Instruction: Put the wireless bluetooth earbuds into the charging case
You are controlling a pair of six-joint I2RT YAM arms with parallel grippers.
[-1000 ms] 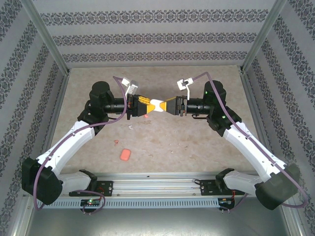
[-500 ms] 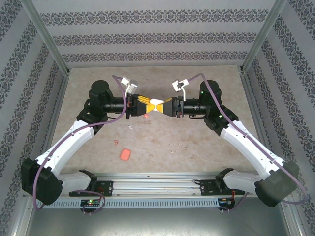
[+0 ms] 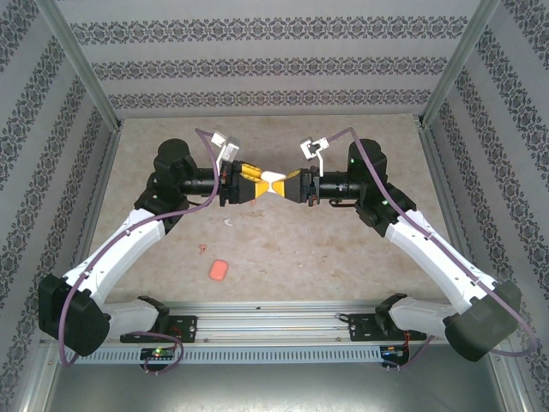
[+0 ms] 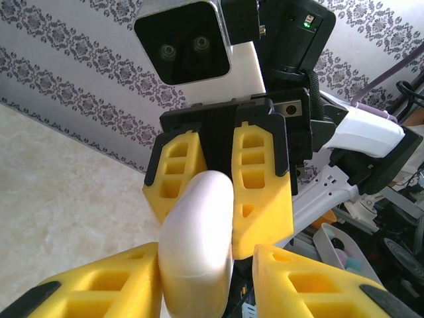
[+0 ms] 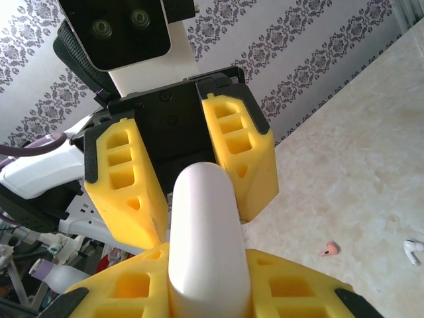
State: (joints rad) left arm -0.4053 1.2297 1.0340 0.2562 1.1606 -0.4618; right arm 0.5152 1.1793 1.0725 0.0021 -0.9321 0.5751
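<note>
The white case's end (image 3: 268, 177) (image 4: 195, 279) is between my left gripper's fingers, level with the case's sides, so my left gripper should close on the white case now.
A white charging case (image 3: 273, 183) hangs in mid-air between my two grippers, above the middle of the table. My right gripper (image 3: 288, 185) is shut on it; in the right wrist view both yellow pads press the case (image 5: 205, 218). My left gripper (image 3: 256, 183) is open around the other end. The left wrist view shows a gap between the case (image 4: 199, 225) and one finger (image 4: 311, 278). On the table lie a white earbud (image 3: 228, 222) and a salmon-red earbud (image 3: 202, 249). The right wrist view shows a salmon-red earbud (image 5: 329, 249) and a white one (image 5: 414, 250).
A salmon-red case (image 3: 219, 270) lies on the table near the front, left of centre. Patterned walls and metal posts close in the table on three sides. The rail with both arm bases (image 3: 274, 322) runs along the near edge.
My left jaws have opened off the white case. My right jaws have closed on it. Both grippers stay nose to nose at the same height.
</note>
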